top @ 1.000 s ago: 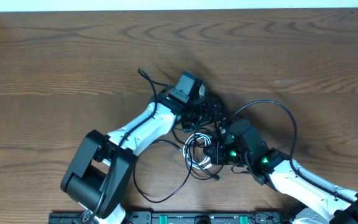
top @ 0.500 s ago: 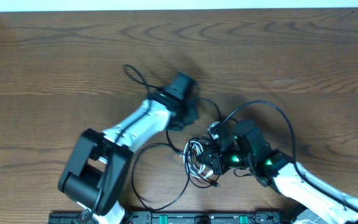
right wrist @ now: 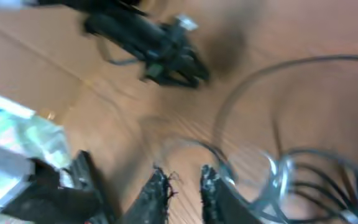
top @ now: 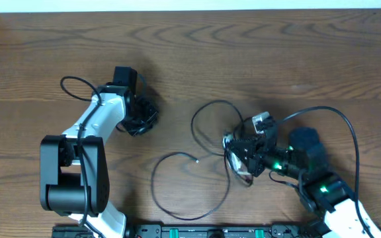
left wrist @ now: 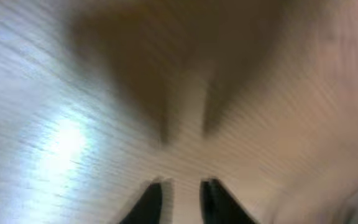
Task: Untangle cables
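The second black cable has its loop [top: 199,141] beside the tangle. My left gripper will grab the cable there next, to untangle it from the white cable [top: 233,162].
One thin black cable lies in a wide loop [top: 156,182] at the front middle of the table, its plug end [top: 197,159] free. A second black cable loop [top: 204,107] runs up from a small tangle with the white cable [top: 233,162]. My right gripper [top: 240,151] sits over that tangle. In the right wrist view the right gripper [right wrist: 184,175] is slightly open with bare wood between the fingers, and the white cable [right wrist: 272,177] curls just right of them. My left gripper [top: 141,121] is far left of the cables. In the blurred left wrist view it [left wrist: 182,184] stands slightly open and holds nothing.
Thicker black wires arc from the arms: one [top: 75,82] by the left wrist, one [top: 339,118] over the right arm. An equipment rail [top: 210,231] lines the front edge. The left arm's base [top: 68,178] stands front left.
My left arm has swung well to the left, away from the tangle, and its jaws have parted. The right gripper has pulled right and opened slightly, and the black cables now lie in wider loops.
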